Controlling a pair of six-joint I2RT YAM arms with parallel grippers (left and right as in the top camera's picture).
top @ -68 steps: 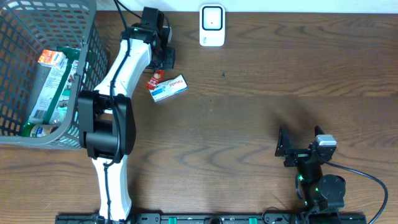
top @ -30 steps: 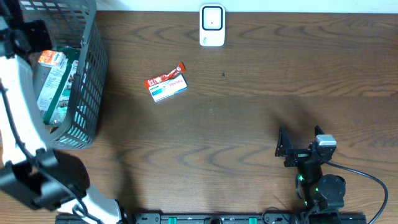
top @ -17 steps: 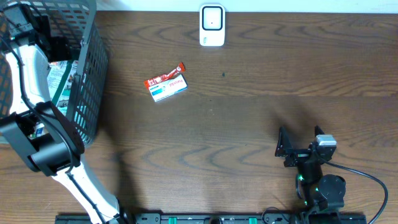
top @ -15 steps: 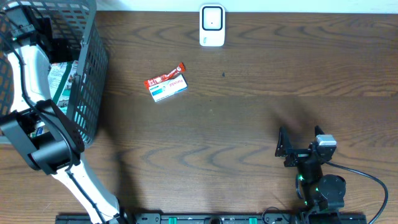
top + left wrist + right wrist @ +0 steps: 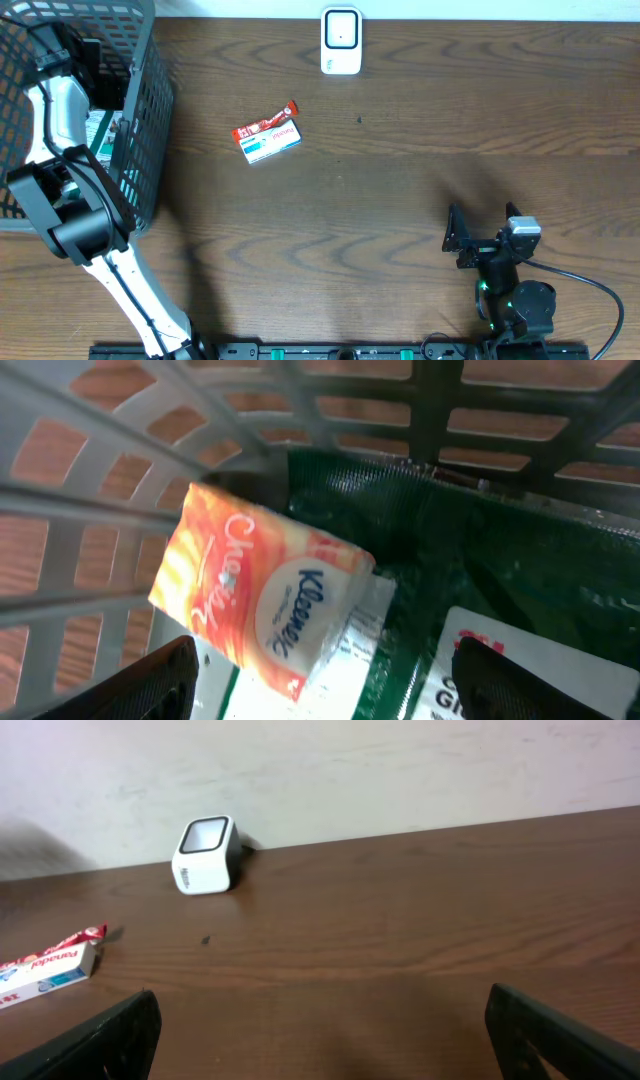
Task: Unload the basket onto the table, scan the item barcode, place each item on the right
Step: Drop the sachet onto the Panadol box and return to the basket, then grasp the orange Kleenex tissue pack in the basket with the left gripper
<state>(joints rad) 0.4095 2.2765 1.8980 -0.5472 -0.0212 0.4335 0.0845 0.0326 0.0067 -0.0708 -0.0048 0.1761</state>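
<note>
The orange Kleenex pack needs to be grabbed next by its white-labelled end (image 5: pixel 302 615) with my left gripper, so that it can be lifted out of the basket and dropped onto the sachet and the Panadol box.
My left gripper (image 5: pixel 103 76) reaches down inside the grey mesh basket (image 5: pixel 150 120) at the far left and stands open. In the left wrist view its fingertips (image 5: pixel 150 682) flank an orange Kleenex tissue pack (image 5: pixel 262 603) lying on a green package (image 5: pixel 470 575), and they touch nothing. The white barcode scanner (image 5: pixel 341 41) stands at the back edge of the table. A white Panadol box (image 5: pixel 272 144) with a red wrapper (image 5: pixel 262 126) beside it lies on the table. My right gripper (image 5: pixel 480 236) rests open at the front right, with nothing in it.
The basket walls (image 5: pixel 120 455) close in tightly around the left gripper. The right wrist view shows the scanner (image 5: pixel 206 855) by the wall and the Panadol box (image 5: pixel 45 970) at the far left, with brown table (image 5: pixel 400 940) between.
The left arm swung from the Panadol box over to the basket and has lowered into it. The box and wrapper stayed on the table. The right arm has not moved.
</note>
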